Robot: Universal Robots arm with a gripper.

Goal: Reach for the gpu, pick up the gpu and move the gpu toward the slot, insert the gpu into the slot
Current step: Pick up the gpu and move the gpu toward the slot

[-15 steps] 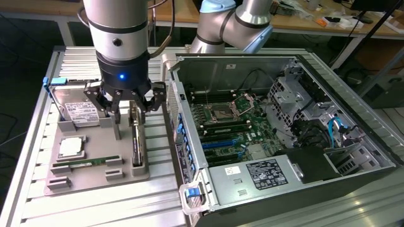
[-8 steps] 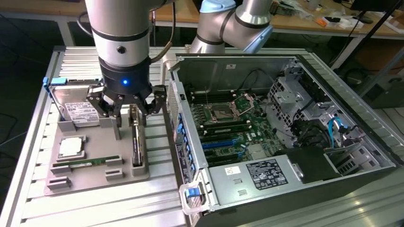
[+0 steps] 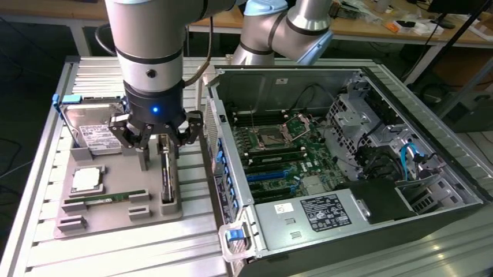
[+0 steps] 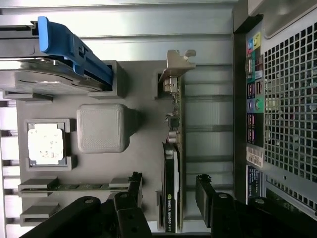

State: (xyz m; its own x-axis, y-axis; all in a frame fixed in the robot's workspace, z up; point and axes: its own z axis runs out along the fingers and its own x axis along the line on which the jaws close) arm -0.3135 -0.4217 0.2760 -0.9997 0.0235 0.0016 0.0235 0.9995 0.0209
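The GPU is held low down and at its ends by the tray's holder [image 3: 170,206], so my gripper should next grab it by its free upper edge [image 3: 164,151] to pick it up.
The gpu [image 3: 166,180] stands on its edge in a holder of the grey parts tray [image 3: 115,218], a thin dark card with its silvery bracket [image 4: 178,60] at one end. My gripper [image 3: 159,154] hangs right over it, open. In the wrist view the gpu [image 4: 173,148] runs between my two black fingers [image 4: 204,194], with a gap on each side of the gripper [image 4: 168,192]. The slot [image 3: 268,172], a long bright-blue strip, lies on the green motherboard inside the open computer case [image 3: 354,86] to the exterior view's right.
On the tray lie a silver hard drive [image 3: 92,131] with a blue bracket [image 4: 74,49], a processor chip [image 3: 87,179] and a green memory stick [image 3: 108,198]. The case's perforated rear panel [image 4: 290,99] stands close beside the gpu. Cables and drive cages fill the case's far side.
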